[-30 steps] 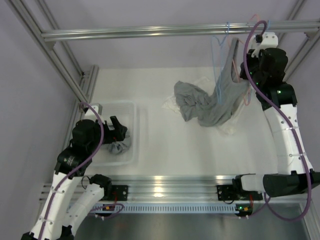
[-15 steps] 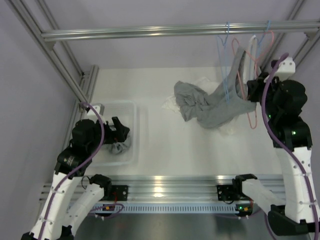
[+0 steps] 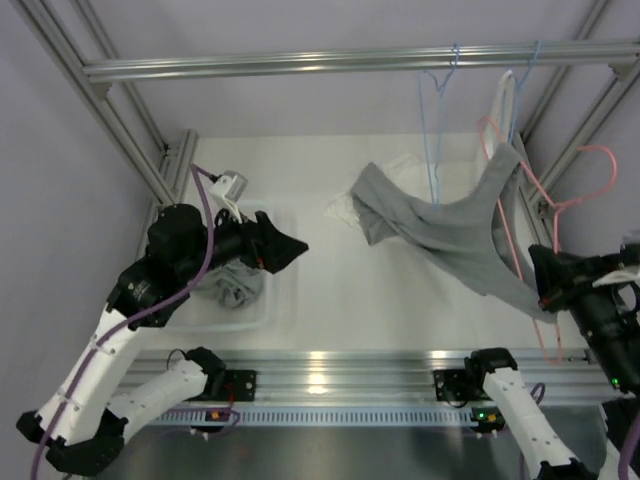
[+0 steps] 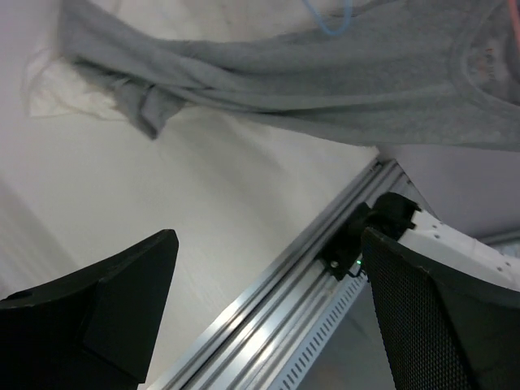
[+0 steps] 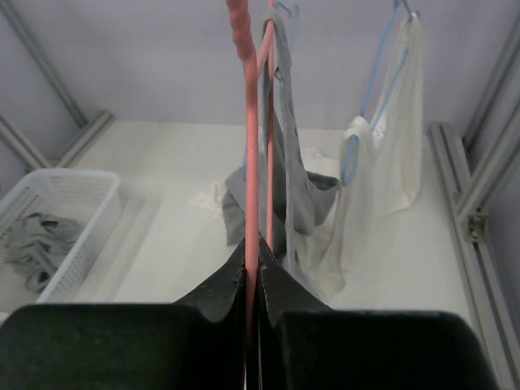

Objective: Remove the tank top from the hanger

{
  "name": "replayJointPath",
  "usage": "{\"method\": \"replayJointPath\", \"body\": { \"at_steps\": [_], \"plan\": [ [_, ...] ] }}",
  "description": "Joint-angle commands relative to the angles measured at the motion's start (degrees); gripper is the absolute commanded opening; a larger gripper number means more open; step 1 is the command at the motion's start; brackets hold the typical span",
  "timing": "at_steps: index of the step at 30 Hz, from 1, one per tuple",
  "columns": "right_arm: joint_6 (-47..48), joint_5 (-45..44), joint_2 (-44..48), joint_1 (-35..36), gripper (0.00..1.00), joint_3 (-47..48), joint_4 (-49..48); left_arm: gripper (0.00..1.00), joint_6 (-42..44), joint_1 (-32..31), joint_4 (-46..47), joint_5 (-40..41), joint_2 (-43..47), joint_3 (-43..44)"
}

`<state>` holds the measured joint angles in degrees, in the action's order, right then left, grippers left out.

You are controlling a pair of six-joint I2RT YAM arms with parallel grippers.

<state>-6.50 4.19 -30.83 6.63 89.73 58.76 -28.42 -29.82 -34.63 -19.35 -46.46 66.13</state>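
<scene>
The tank top's strap goes round the pink hanger. My left gripper needs to grip it next, at the hanger's end away from my right gripper, to take the tank top off.
The grey tank top (image 3: pixel 450 235) is stretched in the air from a bunched end over the table to the pink hanger (image 3: pixel 552 205), with one strap still round it. My right gripper (image 3: pixel 545 291) is shut on the hanger's thin pink bar (image 5: pixel 251 219) at the near right, away from the rail. The tank top (image 5: pixel 293 175) hangs just beyond the jaws. My left gripper (image 3: pixel 288 248) is open and holds nothing. It is raised beside the basket and faces the tank top (image 4: pixel 325 77) from a distance. Both of its fingers (image 4: pixel 106 313) frame the near rail.
A white basket (image 3: pixel 255 215) at the left holds grey clothes (image 3: pixel 235 290). A bare blue hanger (image 3: pixel 435 130) and a white garment (image 5: pixel 394 154) on another blue hanger hang from the top rail (image 3: pixel 300 65). White cloth (image 4: pixel 53 93) lies on the table under the tank top.
My right arm has pulled the pink hanger off the rail toward the near right, drawing the tank top taut. My left arm has risen out of the basket and swung right.
</scene>
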Motion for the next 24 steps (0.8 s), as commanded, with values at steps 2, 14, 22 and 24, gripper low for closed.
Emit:
{"method": "replayJointPath", "body": {
  "at_steps": [2,14,22,24],
  "plan": [
    [-1.1,16.6,3.5,1.4,0.0,3.6,4.3,0.99,2.2,-20.8,6.0,9.0,-8.1,11.0],
    [-3.9,28.9,0.6,4.5,0.0,11.9,3.9,0.99,20.8,-51.6,13.6,44.7,-30.9,32.9],
    [-4.0,28.6,-0.1,4.9,0.0,8.8,3.8,0.84,26.7,-52.4,18.1,45.4,-34.0,35.6],
    [-3.9,28.9,-0.5,4.9,0.0,8.2,3.8,0.84,27.5,-52.4,18.6,46.9,-33.7,35.4]
  ]
}}
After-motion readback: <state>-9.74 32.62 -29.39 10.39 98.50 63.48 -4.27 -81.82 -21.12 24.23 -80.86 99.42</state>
